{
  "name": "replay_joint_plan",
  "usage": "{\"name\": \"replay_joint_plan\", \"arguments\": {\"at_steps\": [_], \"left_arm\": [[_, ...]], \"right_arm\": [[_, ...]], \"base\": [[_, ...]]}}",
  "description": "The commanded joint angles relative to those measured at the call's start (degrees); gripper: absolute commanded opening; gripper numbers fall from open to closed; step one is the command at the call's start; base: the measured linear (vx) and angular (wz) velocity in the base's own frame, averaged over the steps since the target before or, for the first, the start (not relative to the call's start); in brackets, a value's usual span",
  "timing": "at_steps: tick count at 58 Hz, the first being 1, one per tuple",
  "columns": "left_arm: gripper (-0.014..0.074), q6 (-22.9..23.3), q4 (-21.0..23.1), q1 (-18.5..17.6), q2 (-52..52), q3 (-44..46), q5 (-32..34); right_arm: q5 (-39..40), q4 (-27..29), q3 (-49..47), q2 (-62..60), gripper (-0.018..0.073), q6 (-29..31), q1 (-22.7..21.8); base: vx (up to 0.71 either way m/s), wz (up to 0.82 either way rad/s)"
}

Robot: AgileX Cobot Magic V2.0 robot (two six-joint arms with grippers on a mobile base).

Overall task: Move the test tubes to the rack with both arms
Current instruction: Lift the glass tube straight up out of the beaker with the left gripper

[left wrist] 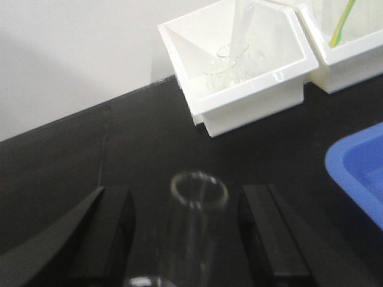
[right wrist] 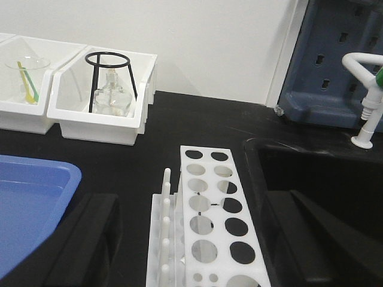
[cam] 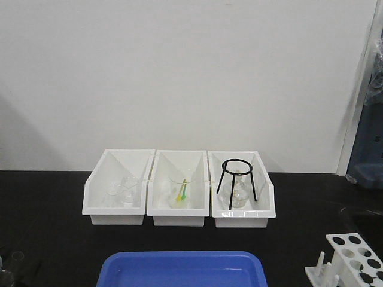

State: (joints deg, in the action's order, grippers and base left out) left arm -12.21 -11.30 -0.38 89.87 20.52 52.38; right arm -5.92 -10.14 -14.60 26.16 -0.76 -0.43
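Note:
The test tube has to go to the rack, so the robot's left gripper should next hold it by its glass body (left wrist: 190,239) below its open rim (left wrist: 199,186).
A clear glass test tube (left wrist: 196,236) stands upright between the two black fingers of my left gripper (left wrist: 185,206), its open rim pointing up. The jaws are open, with a dark gap on each side of the tube. The white rack (right wrist: 212,221) with rows of round holes and a row of pegs on its left side stands between the fingers of my right gripper (right wrist: 191,209), which is open wide and touches nothing. Its holes look empty. The front view shows the rack (cam: 353,260) at the bottom right, and my left gripper and the rim of its tube faintly at the bottom left.
Three white bins (cam: 179,210) stand in a row at the back, holding beakers and a black wire tripod (cam: 237,182). A blue tray (cam: 182,269) sits at the front centre. A sink basin (right wrist: 311,173) and a white tap (right wrist: 368,89) are right of the rack.

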Motion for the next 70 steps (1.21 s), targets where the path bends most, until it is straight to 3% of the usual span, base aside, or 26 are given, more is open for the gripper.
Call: {"name": "replay_joint_plan", "arguments": {"at_steps": [1,19,35,56,70], "left_arm": [[0.0512,0.6,0.9,0.0,-0.9,3.2,4.8],[0.0512,0.7,0.5,0.0,-0.8,0.6,2.1],[0.0512,0.0,1.1,0.0,-0.8,-0.7,7.2],[0.0511,-0.9,1.6,0.0,-0.5,-0.6,8.4],[0.0433,-0.9,1.9,0.0,-0.5,-0.6,8.5]], "right_arm": [[4.6,-0.3,-2.2,0.8,0.0547,-0.1,-0.2],[4.6,-0.3,-2.2,0.8,0.0547,-0.1,-0.2],[4.6,-0.3,-2.2,0.8,0.0547,-0.1,-0.2],[4.6,-0.3,-2.2,0.8,0.0547,-0.1,-0.2],[4.6,-0.3,-2.2,0.8,0.0547,-0.1,-0.2]], "base": [[0.0,0.0],[0.0,0.0],[0.0,0.0],[0.0,0.0],[0.0,0.0]]}}
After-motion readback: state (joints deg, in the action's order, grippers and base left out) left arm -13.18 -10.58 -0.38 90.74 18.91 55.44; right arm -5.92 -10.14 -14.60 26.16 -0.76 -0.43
